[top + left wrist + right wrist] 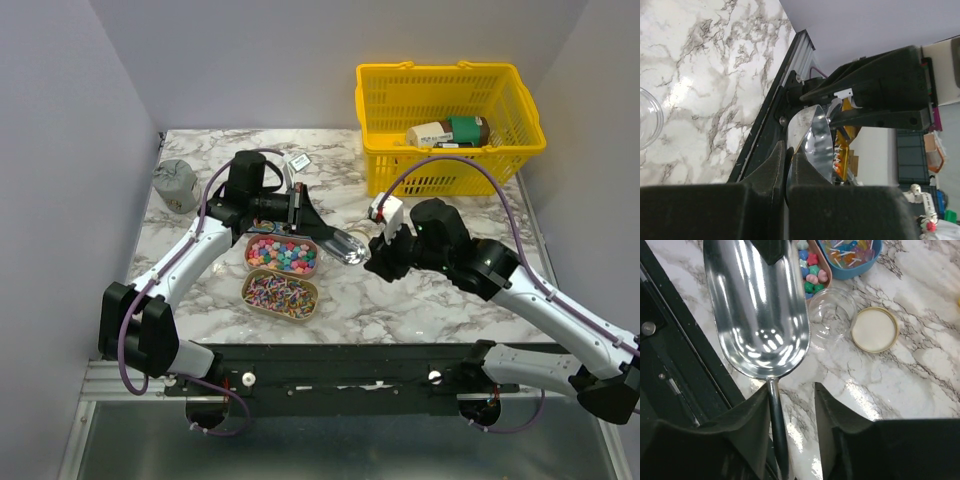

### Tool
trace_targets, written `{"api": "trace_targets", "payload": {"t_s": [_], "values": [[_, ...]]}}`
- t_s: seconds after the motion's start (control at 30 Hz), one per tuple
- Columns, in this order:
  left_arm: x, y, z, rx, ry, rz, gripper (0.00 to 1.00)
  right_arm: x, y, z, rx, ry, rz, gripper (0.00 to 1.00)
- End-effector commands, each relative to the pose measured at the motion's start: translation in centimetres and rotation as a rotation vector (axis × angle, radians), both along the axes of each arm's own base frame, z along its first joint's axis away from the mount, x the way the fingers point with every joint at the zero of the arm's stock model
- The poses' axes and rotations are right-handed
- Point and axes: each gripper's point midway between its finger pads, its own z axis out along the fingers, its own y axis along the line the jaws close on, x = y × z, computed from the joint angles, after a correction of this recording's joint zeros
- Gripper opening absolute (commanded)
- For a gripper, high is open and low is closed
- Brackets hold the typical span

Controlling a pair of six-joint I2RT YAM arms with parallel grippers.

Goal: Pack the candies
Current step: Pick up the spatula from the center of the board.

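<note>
The fingers of my right gripper reach along the scoop's handle nearly to its bowl in the right wrist view, so it is now time to close on the scoop.
Star-shaped candies (pixel 282 254) fill a pink tray, and thin mixed-colour ones (pixel 280 294) fill a second tray in front of it. Only the star-shaped ones also show in the right wrist view, not the thin ones (pixel 849 250). A silver scoop (pixel 757 315) hangs empty between the arms, just right of the trays. My left gripper (pixel 789 150) is shut on the scoop's front rim (pixel 815 140). My right gripper (pixel 791 390) is open, and the scoop's handle (pixel 777 430) lies between its fingers against the left one. In the top view the left gripper (pixel 318 225) and right gripper (pixel 375 262) face each other.
An open clear jar (pixel 832 315) stands beside its gold lid (pixel 874 330), right of the trays. A yellow basket (pixel 450 160) holding bottles sits at the back right. A grey crumpled object (pixel 175 185) lies at the back left. The table's black front rail (pixel 670 370) runs along the front edge, well in front of the trays.
</note>
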Motion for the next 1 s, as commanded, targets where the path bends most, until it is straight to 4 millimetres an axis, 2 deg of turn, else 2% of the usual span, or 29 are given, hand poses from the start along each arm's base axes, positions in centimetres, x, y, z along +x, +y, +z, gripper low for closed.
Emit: {"api": "trace_targets", "payload": {"t_s": [0.0,0.03,0.13,0.2,0.23,0.27,0.33,0.37,0.4,0.47,0.5,0.53,0.6,0.67,0.77,0.97], "values": [[-0.5,0.2,-0.5,0.016,0.000,-0.013,0.00,0.6,0.2,1.4,0.038,-0.052,-0.018,0.47],[-0.5,0.2,-0.5,0.016,0.001,-0.012,0.00,0.5,0.3,1.4,0.041,-0.049,-0.011,0.37],[-0.5,0.2,-0.6,0.017,0.002,-0.009,0.00,0.2,0.6,1.1,0.039,-0.032,0.010,0.14],[-0.4,0.2,-0.4,0.010,-0.008,-0.005,0.00,0.0,0.6,0.8,0.030,-0.017,0.021,0.13],[-0.4,0.2,-0.3,0.009,-0.004,-0.002,0.00,0.1,0.6,0.6,0.026,-0.013,0.021,0.03],[-0.4,0.2,-0.3,0.008,-0.010,0.001,0.00,0.0,0.7,0.7,0.027,-0.014,0.022,0.01],[-0.2,0.4,-0.5,0.022,-0.029,0.008,0.00,-0.1,0.6,0.7,0.022,-0.015,0.024,0.01],[0.2,0.6,-0.8,0.038,-0.033,0.020,0.05,0.0,0.5,0.8,0.017,-0.013,0.023,0.01],[0.3,0.9,-0.9,0.057,-0.027,0.033,0.38,-0.2,0.5,1.2,0.014,-0.013,0.037,0.01],[1.7,1.8,-1.2,0.098,-0.073,0.096,0.58,-0.4,0.5,1.0,-0.008,0.002,0.052,0.01],[2.3,2.3,-1.0,0.121,-0.080,0.126,0.76,-0.6,0.3,1.1,-0.029,0.011,0.062,0.01],[2.8,2.6,-1.0,0.141,-0.099,0.154,0.78,-0.6,0.3,0.9,-0.044,0.021,0.066,0.01],[4.3,3.8,-0.9,0.203,-0.150,0.229,0.82,-0.6,0.1,0.4,-0.082,0.043,0.066,0.01],[4.9,4.4,-1.2,0.247,-0.172,0.264,0.82,-0.5,0.3,0.9,-0.083,0.036,0.075,0.01],[4.3,4.6,-1.9,0.270,-0.171,0.243,0.78,-0.1,0.8,2.5,-0.061,0.004,0.085,0.01],[3.2,5.3,-5.3,0.329,-0.113,0.224,0.65,-0.3,1.6,6.2,0.009,-0.052,0.132,0.01]]}}
